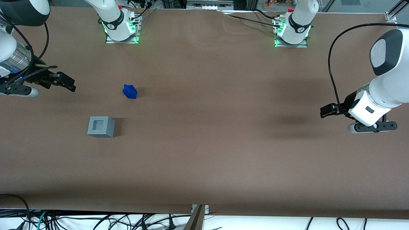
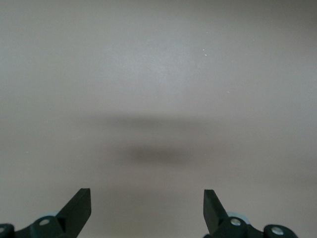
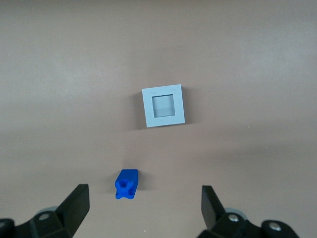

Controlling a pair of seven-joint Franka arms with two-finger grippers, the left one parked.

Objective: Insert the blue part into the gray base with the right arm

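Observation:
My right gripper will next grab the blue part by its knob end (image 1: 126, 86), leaving the wide body free to enter the gray base.
The blue part (image 1: 130, 91) lies on the brown table, its knob end turned toward the robot bases. The gray base (image 1: 101, 126) stands nearer the front camera than the blue part, its square recess facing up and empty. My right gripper (image 1: 71, 83) hovers above the table toward the working arm's end, a short way off from the blue part and holding nothing. In the right wrist view the gripper (image 3: 143, 194) is open, the blue part (image 3: 126, 183) shows between the fingers' line, close to one finger (image 3: 78, 198), and the gray base (image 3: 164, 106) lies farther out.
The brown table cover (image 1: 204, 143) spreads wide toward the parked arm's end. Two arm bases (image 1: 119, 28) (image 1: 292, 30) with green lights stand at the table's back edge. Cables (image 1: 96, 220) hang below the front edge.

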